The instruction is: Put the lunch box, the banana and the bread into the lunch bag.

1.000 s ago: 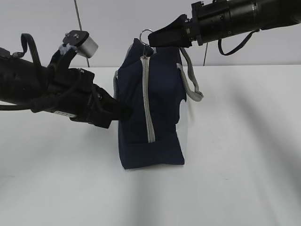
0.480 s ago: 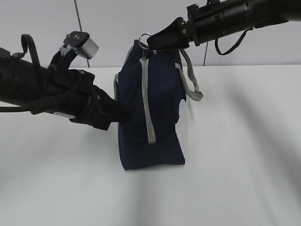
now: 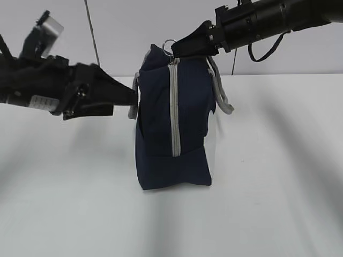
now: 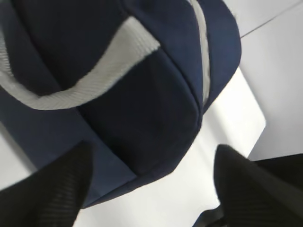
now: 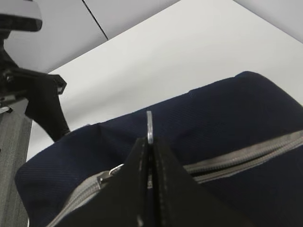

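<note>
I need to grab the lunch bag by its grey webbing handle [image 3: 134,100] next with my left gripper. The handle is a narrow strap beside a bag body too broad [image 3: 172,115] for the fingers.
The navy lunch bag [image 3: 171,123] stands upright mid-table, its grey zipper [image 3: 173,107] closed down the facing side. My right gripper [image 3: 179,48] is shut on the metal ring pull [image 5: 149,124] at the bag's top; the ring's rim sticks up between the closed fingers [image 5: 163,179]. My left gripper [image 3: 131,96] is open at the bag's upper left side, beside a grey handle [image 4: 85,80], holding nothing. The bag fills the left wrist view [image 4: 118,94], with the left gripper [image 4: 151,189] low in that frame. The lunch box, banana and bread are out of view.
The white table [image 3: 268,187] runs around the bag on all sides. A second grey handle [image 3: 222,96] hangs off the bag's right side. A pale wall with a thin dark cable [image 3: 92,37] stands behind.
My left gripper has let go of the bag's left side, drawn back and risen. The bag has straightened and shifted slightly right. My right gripper keeps its hold on the ring pull.
</note>
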Motion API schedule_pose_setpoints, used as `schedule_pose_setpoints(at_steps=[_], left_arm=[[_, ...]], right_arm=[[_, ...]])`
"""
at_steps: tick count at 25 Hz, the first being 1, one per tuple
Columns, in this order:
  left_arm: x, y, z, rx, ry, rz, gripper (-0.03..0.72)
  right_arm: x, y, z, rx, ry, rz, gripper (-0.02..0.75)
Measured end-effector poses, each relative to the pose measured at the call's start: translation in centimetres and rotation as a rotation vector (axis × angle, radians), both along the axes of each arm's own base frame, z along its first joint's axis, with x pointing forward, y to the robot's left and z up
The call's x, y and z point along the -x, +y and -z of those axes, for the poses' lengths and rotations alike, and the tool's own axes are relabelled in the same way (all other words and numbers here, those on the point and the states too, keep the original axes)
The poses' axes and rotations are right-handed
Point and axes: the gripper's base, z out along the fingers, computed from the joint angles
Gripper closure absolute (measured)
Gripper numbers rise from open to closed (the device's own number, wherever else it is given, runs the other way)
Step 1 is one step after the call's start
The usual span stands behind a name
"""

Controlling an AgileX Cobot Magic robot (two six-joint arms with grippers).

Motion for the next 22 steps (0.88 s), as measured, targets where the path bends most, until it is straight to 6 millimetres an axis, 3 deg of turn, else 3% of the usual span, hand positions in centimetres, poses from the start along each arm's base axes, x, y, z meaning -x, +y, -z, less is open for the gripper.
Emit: schedule_pose_setpoints(at_steps=[3, 8, 16, 22], left_arm=[[-1.0, 1.2, -1.5, 0.071, 0.061, -0.069, 0.12], [-2.9, 1.2, -3.7, 0.147, 0.173, -0.158, 0.118], [-6.6, 0.0, -2.1, 0.143, 0.395, -0.211, 0.195], [-6.9, -2.8, -2.0, 0.111, 0.437, -0.142, 0.222]], right_arm=[[0.0, 0.0, 0.0, 0.007, -0.003, 0.0, 0.754], [0.0, -0.1, 0.1, 0.015, -0.004, -0.002, 0.754], [0.2, -0.1, -0.3, 0.022, -0.014, -0.004, 0.754], [0.3, -0.1, -0.4, 0.033, -0.01, -0.002, 0.754]])
